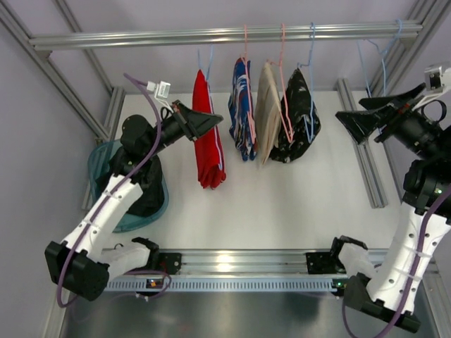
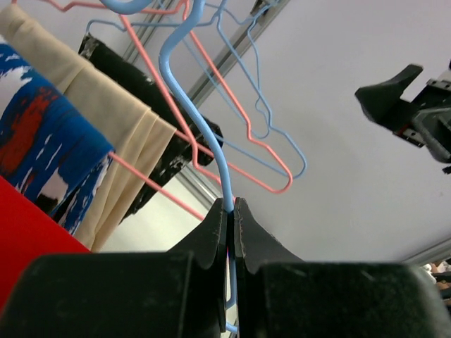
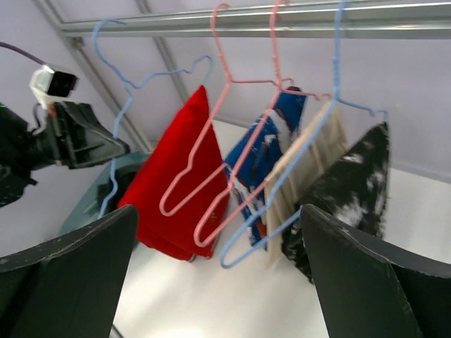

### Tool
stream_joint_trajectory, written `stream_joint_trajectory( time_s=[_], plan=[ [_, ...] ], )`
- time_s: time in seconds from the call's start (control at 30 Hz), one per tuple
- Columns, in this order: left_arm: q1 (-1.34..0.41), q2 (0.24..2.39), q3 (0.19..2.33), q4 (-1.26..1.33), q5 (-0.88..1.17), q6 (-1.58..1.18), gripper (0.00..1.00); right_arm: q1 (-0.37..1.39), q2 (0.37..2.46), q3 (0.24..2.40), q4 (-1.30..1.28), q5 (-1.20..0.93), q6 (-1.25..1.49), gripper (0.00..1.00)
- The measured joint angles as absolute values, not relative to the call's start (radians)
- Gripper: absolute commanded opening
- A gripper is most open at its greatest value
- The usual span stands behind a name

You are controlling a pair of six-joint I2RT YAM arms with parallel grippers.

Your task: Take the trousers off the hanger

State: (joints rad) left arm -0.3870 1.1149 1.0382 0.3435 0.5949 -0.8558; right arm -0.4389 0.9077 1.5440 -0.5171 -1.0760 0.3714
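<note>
My right gripper grabs the blue hanger's shoulder wire near the hanger's neck (image 3: 128, 103) next, which frees my left gripper to remove the trousers.
The bright red trousers (image 1: 208, 144) hang folded over a blue wire hanger (image 1: 204, 67), held off the rail by my left gripper. My left gripper (image 1: 217, 120) is shut on that hanger's wire beside the top of the red cloth. The left wrist view shows the jaws closed on the blue wire (image 2: 232, 208), with red cloth (image 2: 28, 236) at lower left. My right gripper (image 1: 352, 110) is open and empty, raised at the right, apart from the clothes. In the right wrist view the open gripper (image 3: 218, 208) faces the red trousers (image 3: 176, 179). Something dark, perhaps the black trousers (image 1: 149, 191), lies in the basket.
A blue patterned garment (image 1: 242, 113), a beige one (image 1: 266, 109) and a black white-flecked one (image 1: 299, 120) hang on pink and blue hangers from the metal rail (image 1: 225, 34). Empty blue hangers (image 1: 373, 60) hang at far right. A teal basket (image 1: 102, 169) stands at left.
</note>
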Motion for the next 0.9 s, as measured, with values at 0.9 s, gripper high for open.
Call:
stream_joint_trajectory(
  time_s=[0.9],
  plan=[
    [-0.355,0.969,1.015,0.110,0.643,-0.730,0.00,0.775,1.535,1.827,-0.327,-0.354,0.447,0.70]
  ],
)
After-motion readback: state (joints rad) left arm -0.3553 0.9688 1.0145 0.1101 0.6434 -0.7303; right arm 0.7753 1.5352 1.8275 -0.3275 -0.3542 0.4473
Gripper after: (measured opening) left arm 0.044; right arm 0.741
